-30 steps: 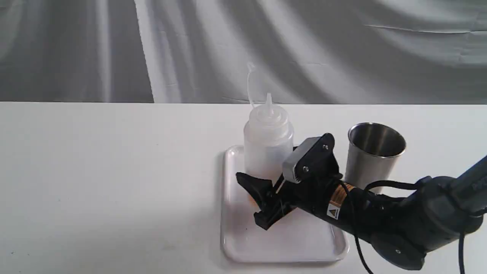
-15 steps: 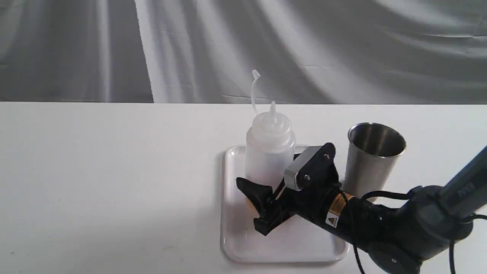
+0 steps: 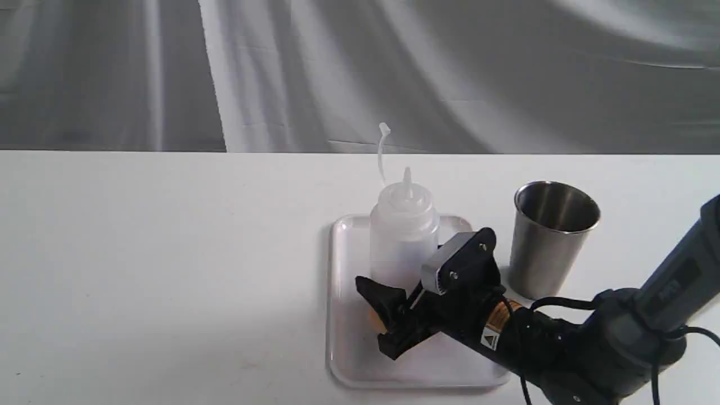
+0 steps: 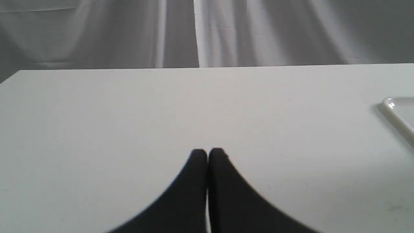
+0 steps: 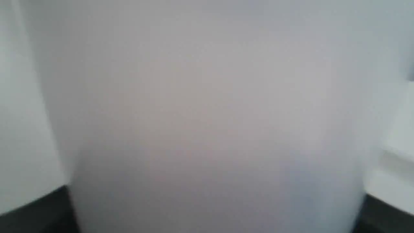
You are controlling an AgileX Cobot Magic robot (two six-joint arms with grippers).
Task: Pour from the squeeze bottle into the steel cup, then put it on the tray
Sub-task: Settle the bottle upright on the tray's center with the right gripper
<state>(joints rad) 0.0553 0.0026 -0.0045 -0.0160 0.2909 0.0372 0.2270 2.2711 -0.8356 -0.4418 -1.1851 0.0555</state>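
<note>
The squeeze bottle stands upright with its amber bottom (image 3: 376,320) down on the white tray (image 3: 360,349), so the robot's right gripper should open now.
The squeeze bottle (image 3: 404,236) stands upright over the back half of the white tray (image 3: 360,349), its cap strap sticking up. My right gripper (image 3: 394,289) is shut on the bottle's lower body, and one black finger (image 3: 378,295) hides its base, so contact with the tray cannot be told. A little amber shows at the bottom. In the right wrist view the bottle (image 5: 207,113) fills the picture between dark fingers (image 5: 32,210). The steel cup (image 3: 548,242) stands upright to the right of the tray. My left gripper (image 4: 207,153) is shut and empty over bare table.
The white table (image 3: 140,253) runs to a grey draped cloth (image 3: 281,73) at the back. The right arm (image 3: 619,337) reaches in low from the right, in front of the cup. A corner of the tray (image 4: 396,113) shows in the left wrist view.
My right gripper has come down with the bottle, lowering it toward the tray and slightly to the right. The cup and tray have stayed put.
</note>
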